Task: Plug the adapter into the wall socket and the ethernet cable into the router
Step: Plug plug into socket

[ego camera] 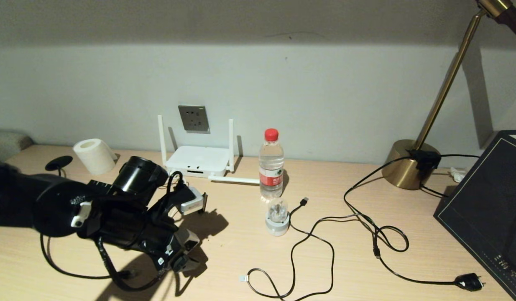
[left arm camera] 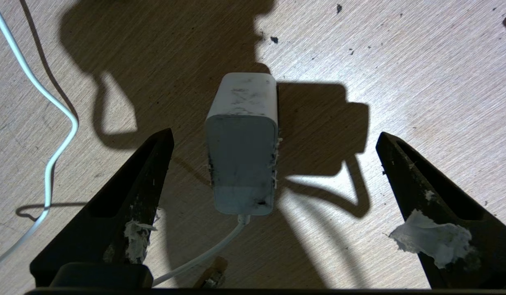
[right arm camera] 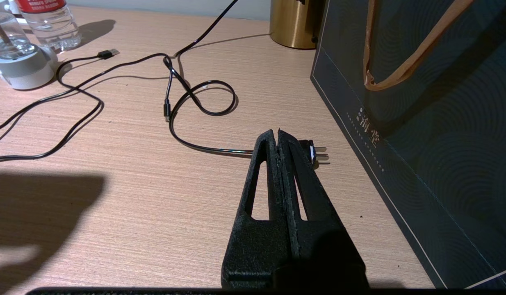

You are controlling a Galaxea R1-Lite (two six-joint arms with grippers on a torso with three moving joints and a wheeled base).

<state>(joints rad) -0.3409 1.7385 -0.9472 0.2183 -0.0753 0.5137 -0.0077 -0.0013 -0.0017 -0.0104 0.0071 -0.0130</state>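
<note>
My left gripper closes on the white adapter next, since my fingertips reach down on either side of the adapter and closing now would catch it.
The white adapter (left arm camera: 241, 164) lies on the wooden desk with its thin white cord (left arm camera: 52, 164) curving away. My left gripper (left arm camera: 274, 133) hangs over it, open wide, with one finger on each side and neither touching. In the head view that gripper (ego camera: 190, 254) points down at the desk's front left and the arm hides the adapter. The router (ego camera: 197, 161) sits against the wall under the grey wall socket (ego camera: 193, 118). The black cable (ego camera: 70, 274) loops past my left arm, its round disc (ego camera: 58, 162) at the far left. My right gripper (right arm camera: 277, 132) is shut and empty.
A water bottle (ego camera: 271, 165) and a small domed light (ego camera: 277, 217) stand right of the router. A thin black USB cable (ego camera: 304, 242) and the lamp cord with its black plug (ego camera: 469, 282) sprawl to the right. A brass lamp base (ego camera: 408, 163), a dark bag (ego camera: 488, 209) and a paper roll (ego camera: 94, 155) stand around.
</note>
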